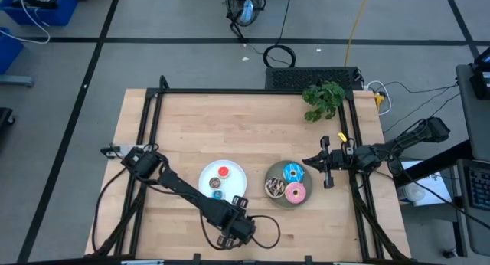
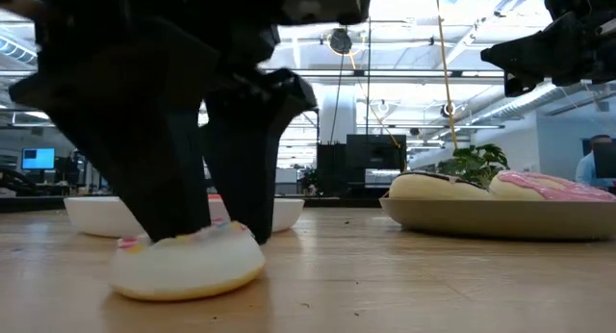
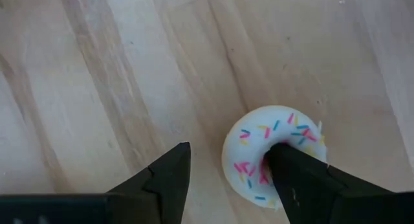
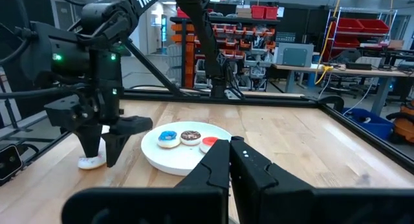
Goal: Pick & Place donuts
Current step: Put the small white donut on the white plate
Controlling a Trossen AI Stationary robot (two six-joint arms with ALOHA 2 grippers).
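Observation:
I will next pinch the whitish-pink tiny donut's sprinkled ring (image 3: 243, 160) between hole and outer edge, left gripper, to put it on the white plate.
The whitish-pink sprinkled tiny donut (image 3: 249, 143) lies flat on the bare wood near the table's near edge, also seen in the low view (image 2: 188, 266). My left gripper (image 3: 229, 148) stands over it, open and pointing down. The white plate (image 1: 230, 167) holds the red (image 1: 223, 172), blue (image 1: 217, 184) and brown (image 1: 217, 194) tiny donuts. On the grey plate (image 1: 276, 197) lie the larger blue (image 1: 293, 172), pink (image 1: 295, 192) and dark brown (image 1: 274, 188) donuts. My right gripper (image 4: 229, 160) is shut and hangs in the air just right of the grey plate. My left gripper comes at the whitish-pink donut from above. One finger (image 3: 291, 175) stands in its hole against the ring's inner edge (image 3: 265, 149). The other finger (image 3: 171, 175) is outside the ring, apart from it, over bare wood. The donut lies flat on the table.
A green plant (image 1: 323, 99) sits at the table's far right corner. A black frame (image 1: 153, 119) runs along the table's edges. Bare wood lies between the plates and the far edge. Shelves and benches fill the room behind.

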